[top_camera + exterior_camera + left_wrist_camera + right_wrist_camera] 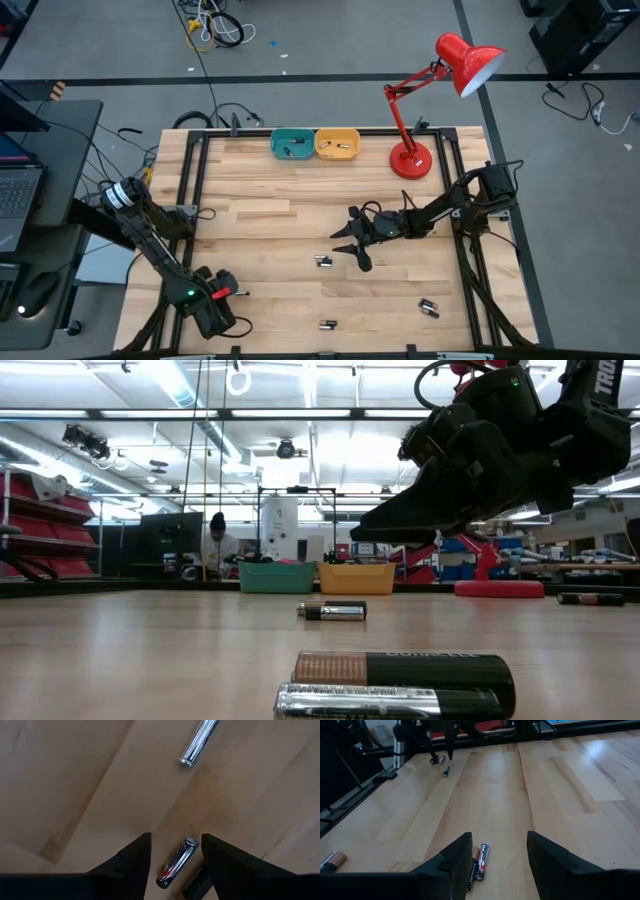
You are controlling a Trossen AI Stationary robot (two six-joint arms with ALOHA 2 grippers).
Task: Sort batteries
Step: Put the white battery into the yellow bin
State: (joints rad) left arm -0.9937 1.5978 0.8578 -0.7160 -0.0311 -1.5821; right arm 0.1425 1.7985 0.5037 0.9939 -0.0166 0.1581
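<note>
My left gripper is about to grab the battery by its labelled body (pixel 178 861), which leaves its silvery end (pixel 192 841) free, so I can sort it into a bin.
Small dark batteries with silvery ends lie scattered on the wooden table. My left gripper (pixel 222 312) is at the near left corner, pointing down and open. One battery (pixel 177 862) lies on the wood in the gap between its fingers, with another battery (pixel 199 742) farther off. My right gripper (pixel 340 243) is mid-table, open and pointing toward the table's left. Two batteries (pixel 480 861) lie side by side just ahead of its fingers. They also show in the high view as a pair of batteries (pixel 323 261).
A teal bin (pixel 292 145) and a yellow bin (pixel 337 145) stand side by side at the far edge, with a red desk lamp (pixel 410 158) to their right. More batteries lie near the front edge (pixel 327 324) and at the near right (pixel 428 307). A black frame borders the table.
</note>
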